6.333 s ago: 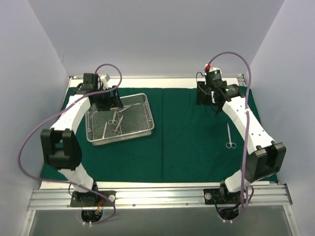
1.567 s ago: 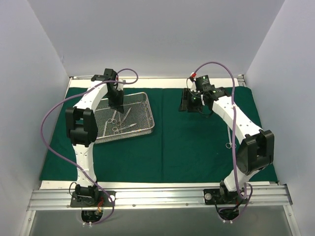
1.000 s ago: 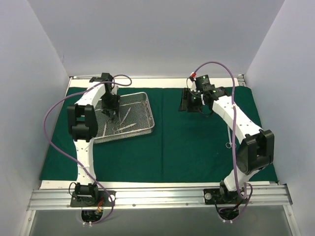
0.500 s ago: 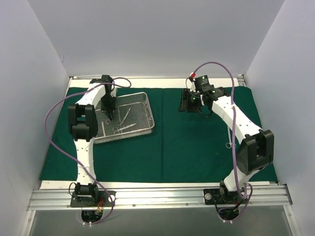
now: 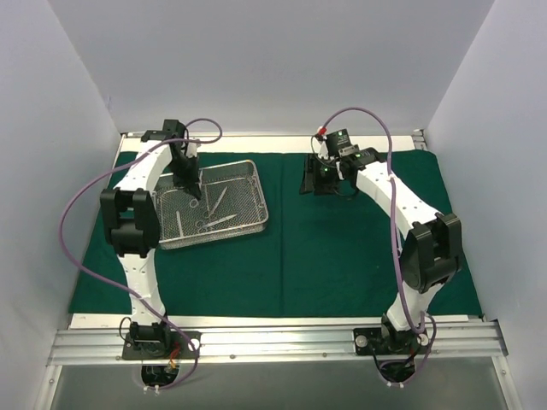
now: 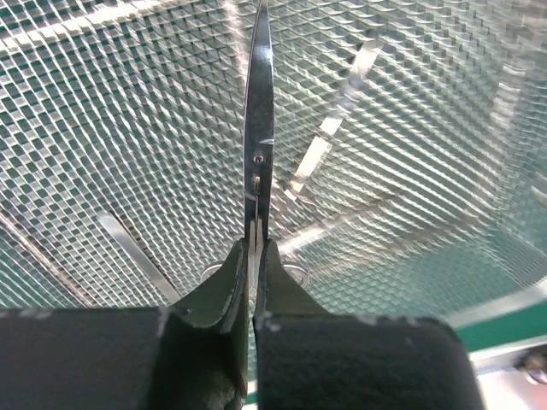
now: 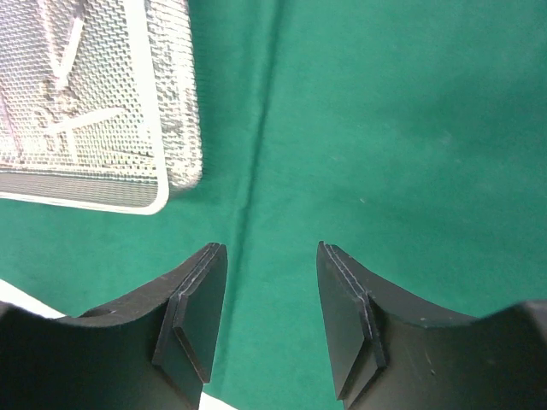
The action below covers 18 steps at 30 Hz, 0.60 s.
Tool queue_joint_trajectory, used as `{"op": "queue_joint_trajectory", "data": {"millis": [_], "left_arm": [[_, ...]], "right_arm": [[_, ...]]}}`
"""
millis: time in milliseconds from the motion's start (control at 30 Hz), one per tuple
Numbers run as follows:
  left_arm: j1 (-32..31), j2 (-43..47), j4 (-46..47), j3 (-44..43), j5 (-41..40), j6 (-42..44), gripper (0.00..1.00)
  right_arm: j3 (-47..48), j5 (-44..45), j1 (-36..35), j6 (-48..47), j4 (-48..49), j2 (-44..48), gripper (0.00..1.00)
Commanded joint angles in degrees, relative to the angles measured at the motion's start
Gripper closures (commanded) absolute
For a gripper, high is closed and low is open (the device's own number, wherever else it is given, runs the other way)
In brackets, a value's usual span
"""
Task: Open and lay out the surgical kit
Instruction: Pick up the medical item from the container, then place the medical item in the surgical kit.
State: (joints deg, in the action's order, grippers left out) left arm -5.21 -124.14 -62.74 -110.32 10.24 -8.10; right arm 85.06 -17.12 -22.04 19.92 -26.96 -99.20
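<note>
The scissor-like instrument is to be laid out, so the right gripper should next grab it by its exposed pivot, away from the left gripper.
The dark green cloth wrap (image 5: pixel 342 248) lies spread flat over the table. The silver wire-mesh tray (image 5: pixel 231 165) stands on its left part. My left gripper (image 5: pixel 195 191) is raised above the tray, shut on a slim steel scissor-like instrument (image 6: pixel 259 128) whose blades point away from the fingers (image 6: pixel 224 278). More instruments (image 5: pixel 215 210) lie on the mesh (image 6: pixel 410 102) below it, one of them a slim steel piece (image 6: pixel 332 130). My right gripper (image 7: pixel 269 316) hangs open and holds nothing, over bare cloth (image 7: pixel 385 128) just right of the tray (image 7: pixel 158 128).
Grey walls stand close on the left, back and right. The arms' mounting rail (image 5: pixel 273 340) runs along the near edge. The right arm's elbow (image 5: pixel 427 252) rises over the right part of the cloth.
My left gripper went from open to shut on the instrument in the tray, and its arm shifted a little left. The right gripper moved slightly left towards the tray.
</note>
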Motion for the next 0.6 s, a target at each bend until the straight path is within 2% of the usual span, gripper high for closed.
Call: {"op": "queue_joint_trajectory", "data": {"millis": [0,100,133,200,267,333,367,433,567], "left_arm": [[0.4,7.1,0.4,2.6,6.8,-2.4,0.98],[0.3,12.4,4.4,7.6,15.0,-4.1,0.98],[0.1,13.8,6.6,9.6,21.9,-5.0,0.98],[-0.1,16.5,12.8,15.0,28.3,-8.6,0.98],[-1.2,20.7,20.7,18.7,36.0,-13.8,0.98],[-2.2,24.2,24.7,22.9,39.2,-16.8,0.98],[-3.3,25.2,27.4,23.7,41.4,-19.0,0.98],[-4.4,27.4,30.5,26.3,43.1,-21.4,0.98],[-6.4,31.0,43.6,31.5,46.4,-29.3,0.98]], "right_arm": [[3.7,-4.1,-0.9,0.4,2.3,-0.4,0.54],[5.6,-12.7,-0.9,0.5,5.3,-1.3,0.53],[5.3,-19.3,-0.9,1.4,10.0,-1.3,0.51],[3.7,-25.3,-0.9,7.5,17.1,-1.2,0.48],[1.3,-31.8,-1.4,12.9,29.1,-1.3,0.40],[-0.3,-34.7,-1.9,21.0,36.9,-1.5,0.35],[-1.5,-36.6,-2.4,23.6,44.0,-1.7,0.33],[-1.6,-38.0,-2.9,27.9,48.3,-2.5,0.32],[-3.0,-41.1,-3.9,31.7,56.4,-3.2,0.31]]}}
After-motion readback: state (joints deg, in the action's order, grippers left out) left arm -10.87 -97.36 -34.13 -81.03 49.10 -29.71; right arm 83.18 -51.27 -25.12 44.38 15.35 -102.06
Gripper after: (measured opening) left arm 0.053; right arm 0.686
